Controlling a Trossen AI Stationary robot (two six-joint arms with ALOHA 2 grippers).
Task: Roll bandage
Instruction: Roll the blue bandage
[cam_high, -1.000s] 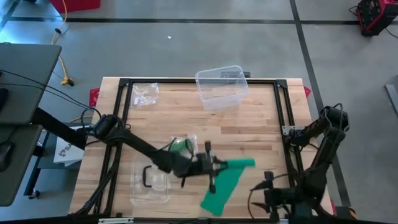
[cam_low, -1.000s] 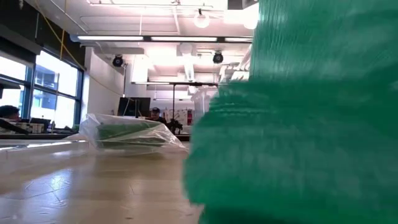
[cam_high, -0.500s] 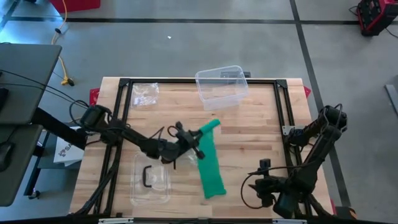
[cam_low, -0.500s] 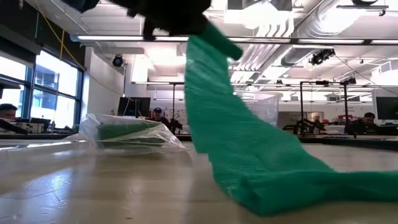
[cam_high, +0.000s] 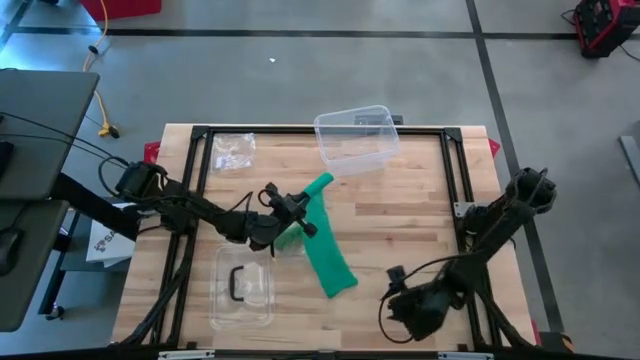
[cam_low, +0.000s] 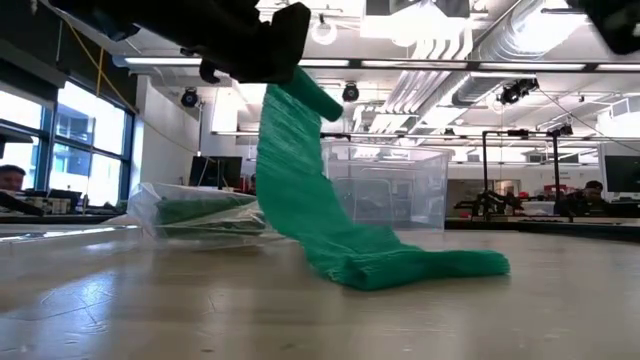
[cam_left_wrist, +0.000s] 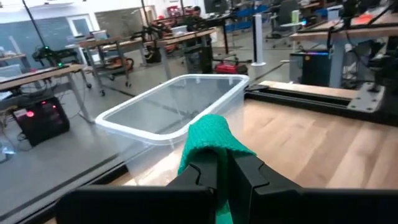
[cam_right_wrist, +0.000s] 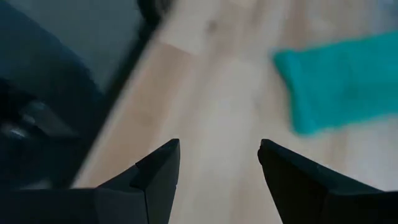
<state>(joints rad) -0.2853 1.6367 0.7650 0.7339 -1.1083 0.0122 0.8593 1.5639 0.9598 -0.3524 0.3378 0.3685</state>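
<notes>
The bandage hangs slack (cam_high: 325, 238) from my left gripper. My right gripper should grab it next by the edge of its near end (cam_high: 343, 288).
A green bandage (cam_high: 328, 245) stretches across the middle of the table. My left gripper (cam_high: 292, 212) is shut on it near its far end and holds that end up. In the low view the bandage (cam_low: 300, 190) slopes down from the gripper, and its other end (cam_low: 420, 268) lies bunched on the wood. My right gripper (cam_high: 402, 308) is open and empty near the table's front edge, right of the bandage. The right wrist view shows the bandage's near end (cam_right_wrist: 339, 81) ahead of it. My left gripper pinches the bandage between its two fingers a little back from its far end (cam_left_wrist: 208, 146); a short stub sticks out past the fingertips. The fingers come from the table's left. The held end is lifted clear, the strip hangs slack, and its near end (cam_high: 340, 283) lies on the table.
A clear plastic box (cam_high: 355, 140) stands at the far middle, just beyond the bandage's raised end. A clear bag holding something green (cam_low: 200, 212) lies beside my left gripper. A clear lid with a black handle (cam_high: 242, 288) lies near left, and a small plastic bag (cam_high: 232, 150) far left.
My left gripper has gone toward the table's far left with the bandage's end and has turned, so the stub now points toward the far edge. The bandage's trailing end has slid away from the near edge. My right gripper has moved left along the near edge.
</notes>
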